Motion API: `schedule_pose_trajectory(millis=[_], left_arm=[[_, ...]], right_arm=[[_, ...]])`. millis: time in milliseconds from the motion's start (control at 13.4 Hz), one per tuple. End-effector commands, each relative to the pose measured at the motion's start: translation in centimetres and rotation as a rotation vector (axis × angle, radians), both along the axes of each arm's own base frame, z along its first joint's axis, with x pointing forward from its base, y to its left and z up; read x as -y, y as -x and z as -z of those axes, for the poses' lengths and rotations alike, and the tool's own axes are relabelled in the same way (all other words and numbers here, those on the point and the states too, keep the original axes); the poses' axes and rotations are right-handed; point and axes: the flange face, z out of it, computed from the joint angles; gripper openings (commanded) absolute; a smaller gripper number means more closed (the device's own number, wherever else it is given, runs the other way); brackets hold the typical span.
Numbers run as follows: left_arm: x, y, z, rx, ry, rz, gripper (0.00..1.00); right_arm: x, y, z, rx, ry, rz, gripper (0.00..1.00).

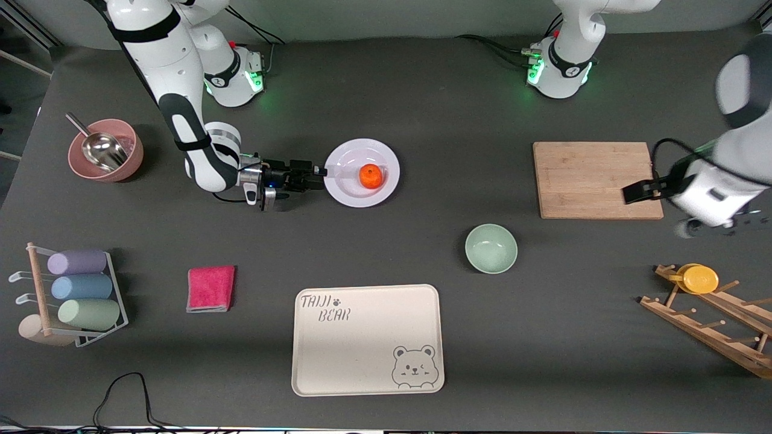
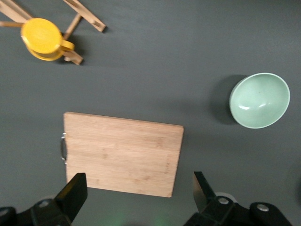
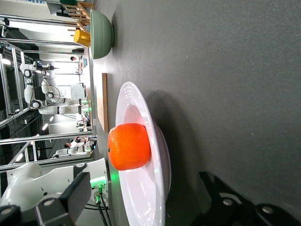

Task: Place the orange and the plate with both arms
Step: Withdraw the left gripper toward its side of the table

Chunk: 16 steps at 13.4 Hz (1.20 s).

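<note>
The right gripper grabs the white plate by its rim [image 1: 332, 173] next, to place the orange and plate together on the tray [image 1: 367, 340].
The white plate [image 1: 347, 187] lies on the dark table toward the right arm's end, and the small orange [image 1: 371, 176] sits in its centre. My right gripper [image 1: 319, 173] is low at the plate's rim on the side toward the right arm's end. It is open, and in the right wrist view the plate [image 3: 141, 197] passes between the fingers [image 3: 75, 195], with the orange [image 3: 129, 146] just ahead of the gripper [image 3: 143, 193]. My left gripper [image 1: 718, 224] hangs high by the wooden cutting board [image 1: 594, 179], open and empty [image 2: 138, 190].
A pale green bowl [image 1: 491, 248] sits nearer the camera than the board. The cream bear tray [image 1: 367, 339] lies at the front, beside a pink cloth [image 1: 210, 288]. A pink bowl with a scoop [image 1: 105, 149], a cup rack [image 1: 78, 295] and a wooden rack with a yellow cup [image 1: 699, 279] stand at the table's ends.
</note>
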Motion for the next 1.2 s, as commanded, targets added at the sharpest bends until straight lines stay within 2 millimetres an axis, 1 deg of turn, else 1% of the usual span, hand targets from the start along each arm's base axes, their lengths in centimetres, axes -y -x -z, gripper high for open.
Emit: schedule_pose_trajectory(millis=[0, 75, 299, 374, 448, 598, 673, 747, 822, 897, 1046, 1121], left_arm=[[-1.1, 2.1, -1.9, 0.018, -0.028, 0.045, 1.0], [-0.9, 2.7, -2.6, 0.03, -0.065, 0.062, 1.0], [-1.1, 4.5, -5.0, 0.049, -0.075, 0.059, 1.0], [-1.0, 4.9, -5.9, 0.061, -0.075, 0.062, 1.0], [-0.9, 5.0, -6.3, 0.067, -0.071, 0.063, 1.0], [-0.8, 5.2, -6.3, 0.057, -0.062, 0.063, 1.0], [-0.4, 5.1, -5.9, 0.043, -0.062, 0.07, 1.0], [0.3, 5.0, -5.2, 0.03, -0.063, 0.083, 1.0], [0.5, 4.7, -4.5, 0.013, -0.064, 0.088, 1.0], [0.8, 4.7, -4.2, 0.005, -0.067, 0.093, 1.0], [1.2, 4.9, -3.0, -0.017, -0.071, 0.104, 1.0], [0.8, 4.9, -2.9, -0.016, -0.071, 0.098, 1.0]], right_arm=[[-0.3, 0.3, 0.7, 0.021, -0.009, -0.002, 0.99], [-0.3, 0.3, 0.7, 0.02, -0.01, -0.003, 0.99], [-0.8, 0.4, 0.6, 0.021, -0.017, -0.006, 0.99], [-0.9, 0.4, 0.5, 0.022, -0.019, -0.004, 0.95], [-1.2, 0.4, 0.5, 0.021, -0.022, -0.007, 0.95], [-1.4, 0.4, 0.3, 0.024, -0.025, -0.01, 0.95], [-1.8, 0.4, 0.3, 0.025, -0.031, -0.012, 0.94], [-2.2, 0.5, 0.3, 0.022, -0.037, 0.003, 0.91], [-3.1, 0.8, 0.3, 0.018, -0.048, 0.004, 0.85], [-3.3, 0.9, 0.3, 0.018, -0.048, 0.009, 0.71], [-3.4, 0.8, 0.3, 0.018, -0.047, 0.011, 0.4], [-3.3, 0.9, 0.3, 0.017, -0.046, 0.012, 0.23]])
